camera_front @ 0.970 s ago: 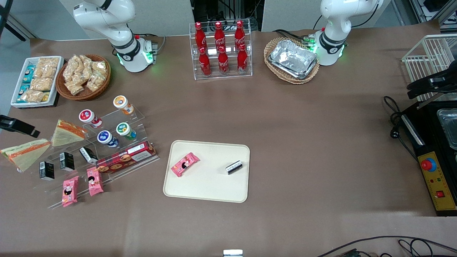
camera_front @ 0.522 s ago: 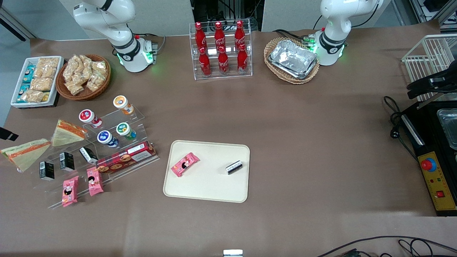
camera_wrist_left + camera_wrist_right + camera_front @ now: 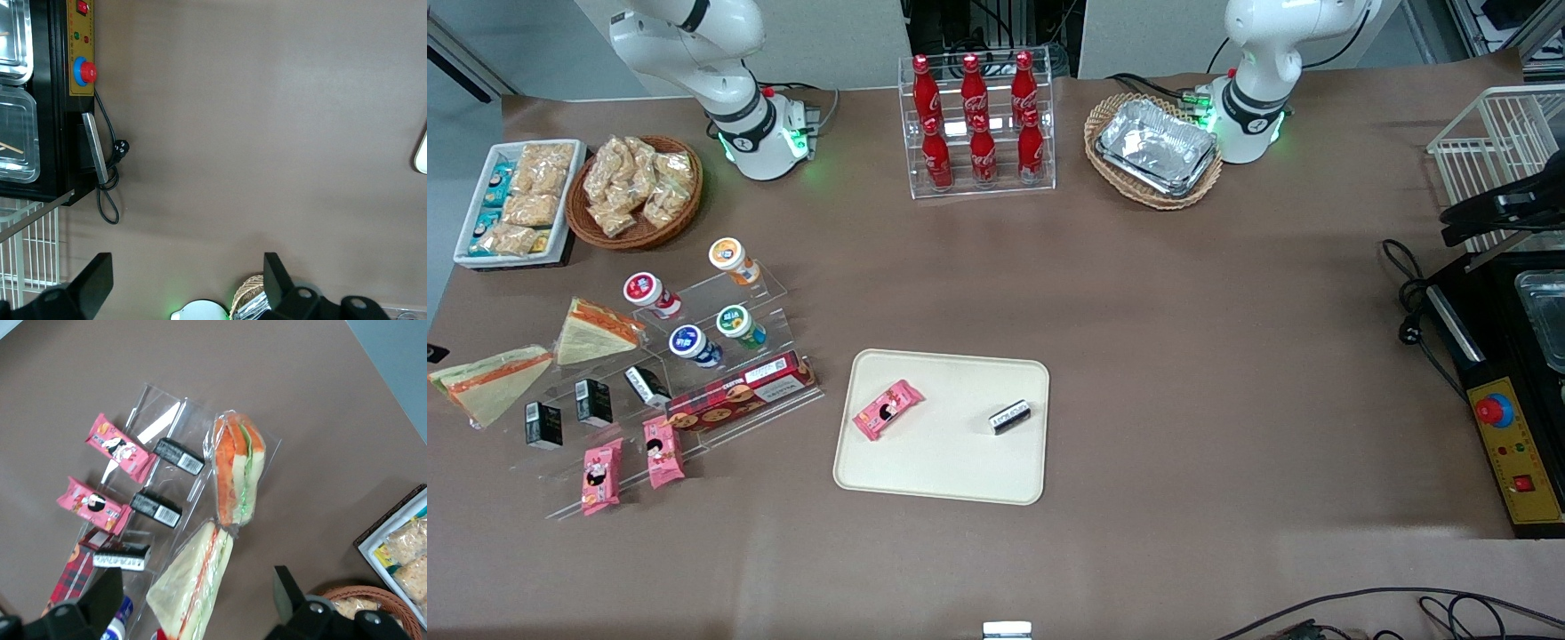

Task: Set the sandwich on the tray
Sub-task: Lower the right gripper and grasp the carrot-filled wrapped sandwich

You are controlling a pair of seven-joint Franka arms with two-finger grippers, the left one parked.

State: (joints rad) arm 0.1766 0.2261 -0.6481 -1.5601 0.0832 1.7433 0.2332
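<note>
I will next grab the sandwich with my gripper by its orange-and-green filling edge. Then I can set it on the cream tray.
The sandwich is a clear-wrapped wedge with an orange band and greenish edge, lying at the working arm's end of the table. In the right wrist view it shows its orange-and-green filling edge-on. The cream tray lies mid-table, well apart from the sandwich, and holds a pink snack pack and a small black box. My gripper hangs high above the sandwich display, open and empty, with its fingers spread wide. In the front view only a dark sliver of it shows at the frame edge.
A second wedge with only an orange edge lies beside the sandwich, under my gripper in the wrist view. A clear stepped stand holds small bottles, black boxes, a red box and pink packs. A snack basket and a cola rack stand farther off.
My gripper has slid out of the front view toward the working arm's end of the table. Only a sliver remains at the frame edge. Nothing on the table moved.
</note>
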